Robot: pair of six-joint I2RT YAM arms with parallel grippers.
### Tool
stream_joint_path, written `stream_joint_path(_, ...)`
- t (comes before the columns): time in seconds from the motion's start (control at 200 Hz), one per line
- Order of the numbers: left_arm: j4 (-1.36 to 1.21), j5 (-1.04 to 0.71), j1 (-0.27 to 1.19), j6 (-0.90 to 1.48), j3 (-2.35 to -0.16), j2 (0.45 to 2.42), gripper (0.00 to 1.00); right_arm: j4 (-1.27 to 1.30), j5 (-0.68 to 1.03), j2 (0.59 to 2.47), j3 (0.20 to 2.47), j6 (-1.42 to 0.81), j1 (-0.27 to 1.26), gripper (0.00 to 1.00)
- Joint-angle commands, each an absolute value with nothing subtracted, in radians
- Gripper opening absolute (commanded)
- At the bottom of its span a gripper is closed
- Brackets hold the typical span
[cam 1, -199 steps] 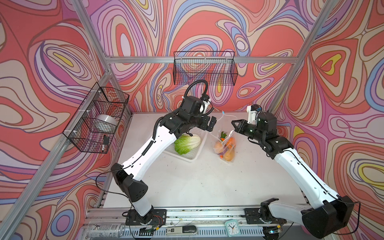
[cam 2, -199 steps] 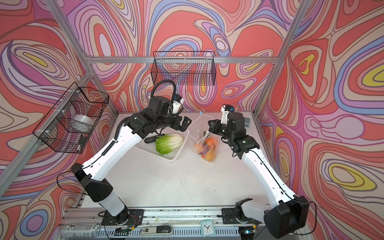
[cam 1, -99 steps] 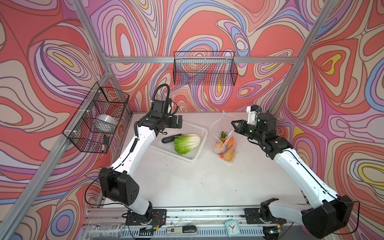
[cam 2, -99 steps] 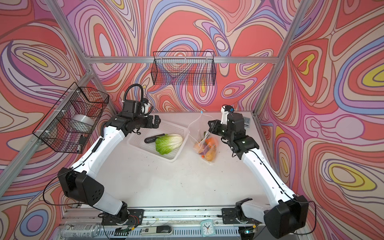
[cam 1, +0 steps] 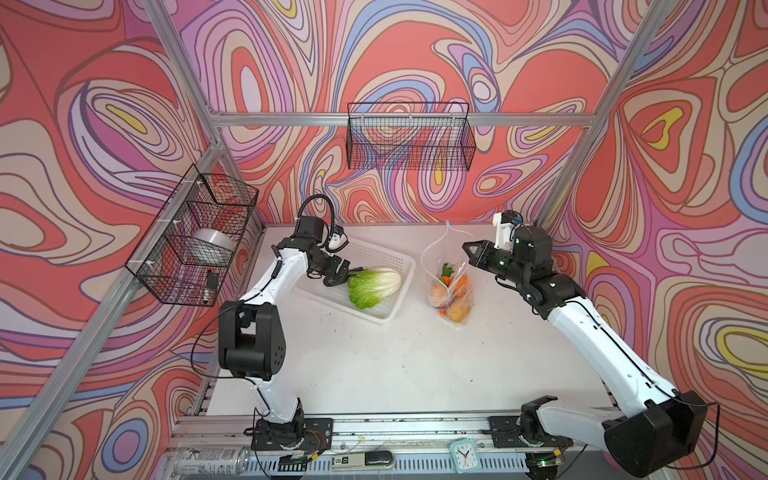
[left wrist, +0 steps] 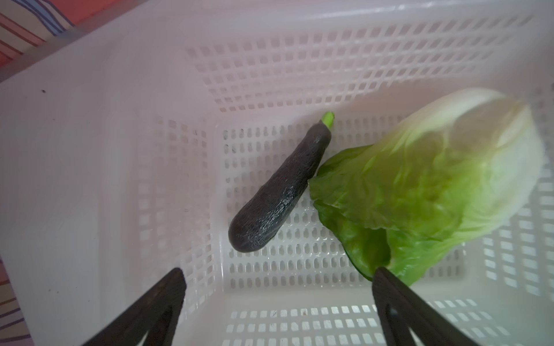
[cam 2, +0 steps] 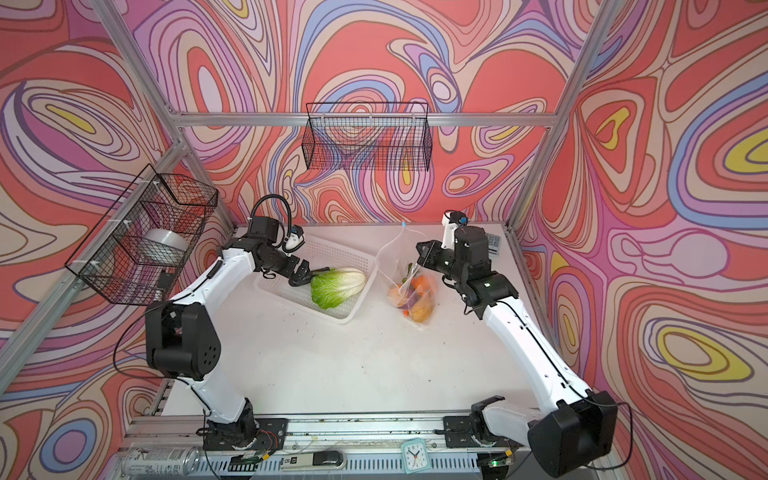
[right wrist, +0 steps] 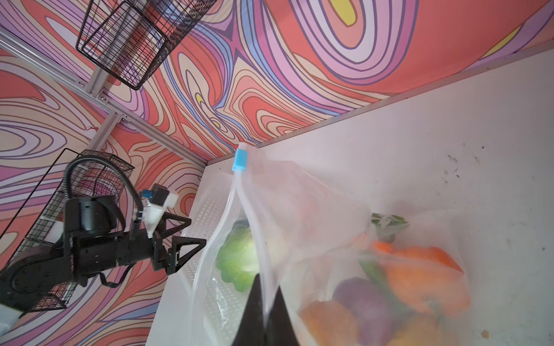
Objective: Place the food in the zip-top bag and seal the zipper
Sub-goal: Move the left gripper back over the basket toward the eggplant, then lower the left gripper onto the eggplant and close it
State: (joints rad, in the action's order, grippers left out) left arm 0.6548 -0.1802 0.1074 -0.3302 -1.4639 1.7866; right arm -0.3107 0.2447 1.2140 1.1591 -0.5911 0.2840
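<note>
My left gripper grabs the eggplant across its blunt end (left wrist: 252, 230) next, stem pointing away, to place it lengthwise into the zip-top bag.
A white perforated basket (cam 1: 376, 252) holds the napa cabbage (cam 1: 374, 286) and the dark eggplant (left wrist: 281, 188). My left gripper (left wrist: 277, 272) hangs open above the basket, still well above the eggplant. In both top views it (cam 2: 301, 276) hides most of the eggplant. The zip-top bag (cam 1: 451, 291) stands right of the basket, with orange pieces (right wrist: 425, 269) and the purple onion (right wrist: 362, 299) inside. My right gripper (right wrist: 266, 284) is shut on the bag's mouth edge, holding it up. The zipper's blue slider (right wrist: 240, 160) sits at the far top end.
Black wire baskets hang on the back wall (cam 1: 409, 137) and the left wall (cam 1: 195, 237), the left one holding a silver bowl. A small clock (cam 1: 462, 455) and a can (cam 1: 210, 459) lie on the front rail. A small dark keypad (cam 2: 494, 241) lies at the table's far right corner.
My left arm swung away from the bag's mouth to the left, then came down above the basket, over the eggplant, staying open. The right arm and the bag have not moved.
</note>
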Motion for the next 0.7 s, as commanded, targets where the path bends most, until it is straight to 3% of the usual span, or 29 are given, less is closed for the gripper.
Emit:
stream_joint_path(0.0,0.669,-0.186,0.101,-0.435,-1.466,1.818,0.99,-0.318,0.222,1.184,1.153,-0.574,0.287,0.0)
stream_joint_path(0.24,0.71,-0.124,0.101,-0.469,-1.509,1.924,0.91,-0.329,0.225,1.196,1.171,-0.569,0.287,0.0)
stream_joint_path(0.696,0.764,-0.065,0.125,-0.442,-1.665,2.121,0.89,-0.33,0.225,1.206,1.178,-0.572,0.287,0.0)
